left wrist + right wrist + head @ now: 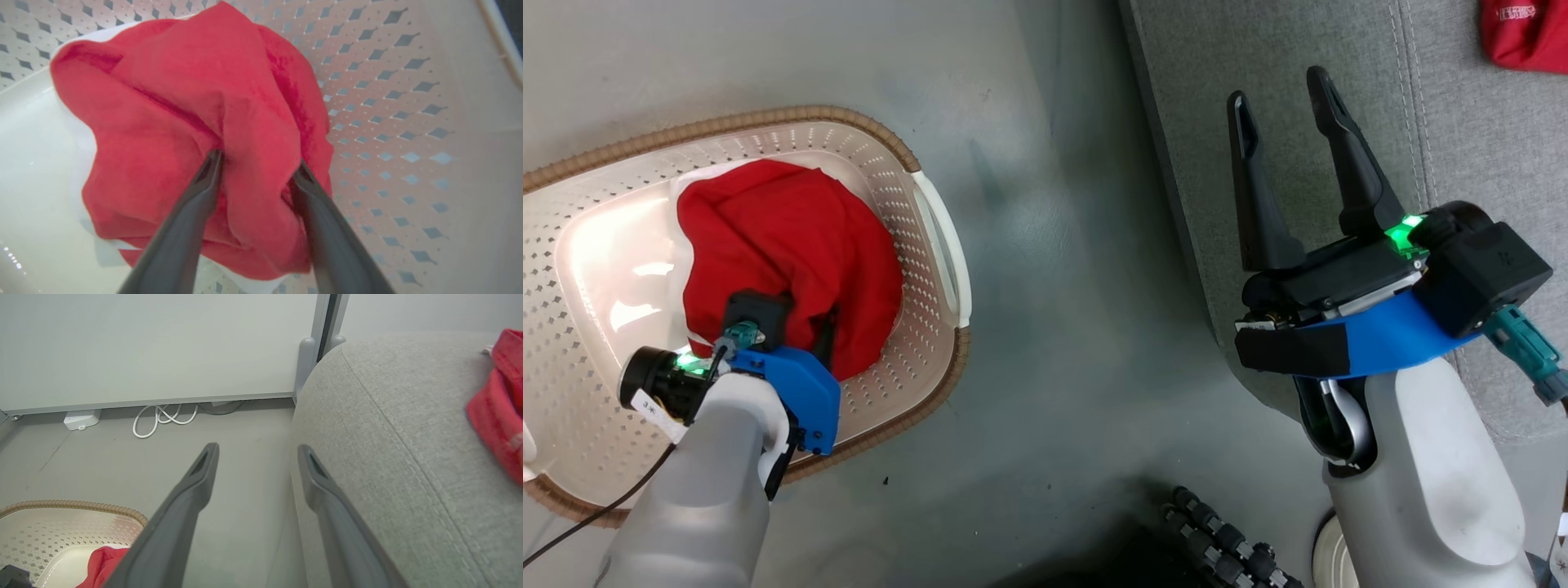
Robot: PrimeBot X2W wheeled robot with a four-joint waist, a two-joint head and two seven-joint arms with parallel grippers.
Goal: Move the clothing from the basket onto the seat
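Next, my left gripper grabs the raised fold between its fingers, while the rest of the red garment lies bunched.
A red garment lies bunched in the cream basket on the floor at the left. My left gripper reaches down into the basket, open, its fingertips pressed into the cloth with a raised fold between them. In the head view its wrist covers the left gripper. A second red garment rests on the grey seat at the upper right, and the right wrist view shows this garment too. My right gripper hovers open and empty over the seat's left edge.
Grey floor runs between the basket and the seat. A white cable and a small white box lie along the pale wall behind. A dark ribbed part sits at the bottom of the head view. The basket's white handle faces the seat.
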